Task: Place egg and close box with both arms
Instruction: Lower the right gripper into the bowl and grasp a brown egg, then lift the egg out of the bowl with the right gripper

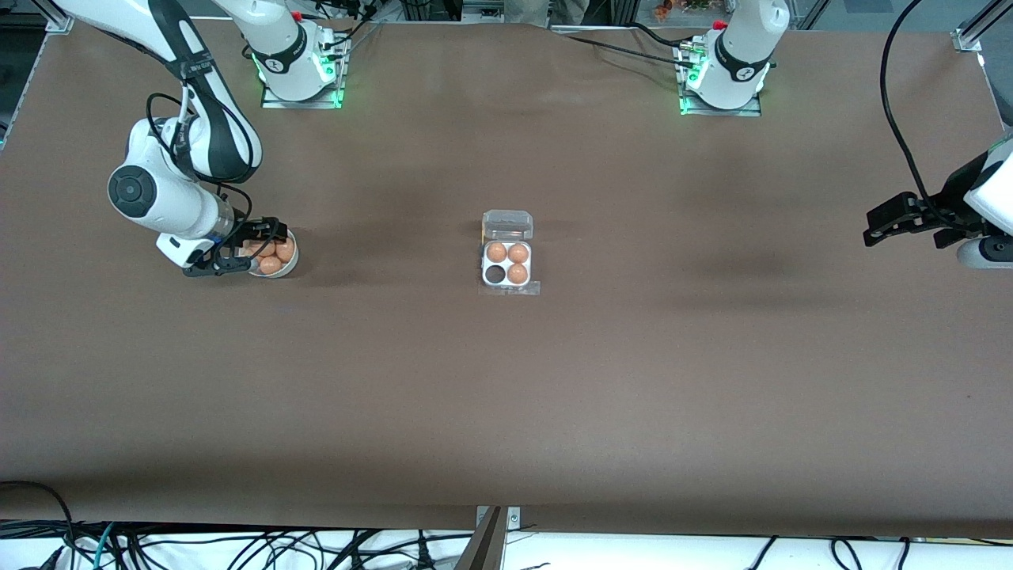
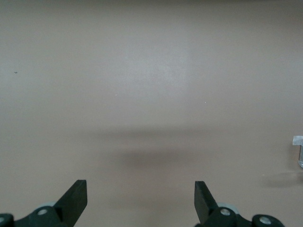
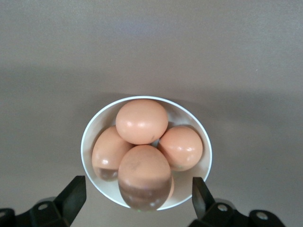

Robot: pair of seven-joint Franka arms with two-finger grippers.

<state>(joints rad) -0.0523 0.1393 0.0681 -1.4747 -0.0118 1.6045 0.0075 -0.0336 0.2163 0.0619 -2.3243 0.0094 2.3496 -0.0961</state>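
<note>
My right fingertips are beside the closest egg (image 3: pixel 144 177) in the bowl in the right wrist view. My right gripper should close now, as it would hold the egg.
The box (image 1: pixel 506 264) sits mid-table with its clear lid (image 1: pixel 507 225) hinged open. Three eggs fill its cells, and the cell (image 1: pixel 495 274) nearer the front camera, toward the right arm's end, is empty. A white bowl (image 1: pixel 290 264) holds several orange-brown eggs (image 1: pixel 271 264). My right gripper (image 1: pixel 252 252) is open, low over the bowl. In the right wrist view it (image 3: pixel 138 185) straddles the closest egg (image 3: pixel 144 172) in the bowl (image 3: pixel 92 135) without gripping it. My left gripper (image 1: pixel 875 226) waits open and empty at the left arm's end of the table, over bare table (image 2: pixel 140 188).
The brown table (image 1: pixel 506 396) has wide bare room around the box and bowl. The arm bases (image 1: pixel 299 71) (image 1: pixel 722 75) stand at the edge farthest from the front camera. A small pale clear piece (image 2: pixel 298 142) shows at the edge of the left wrist view.
</note>
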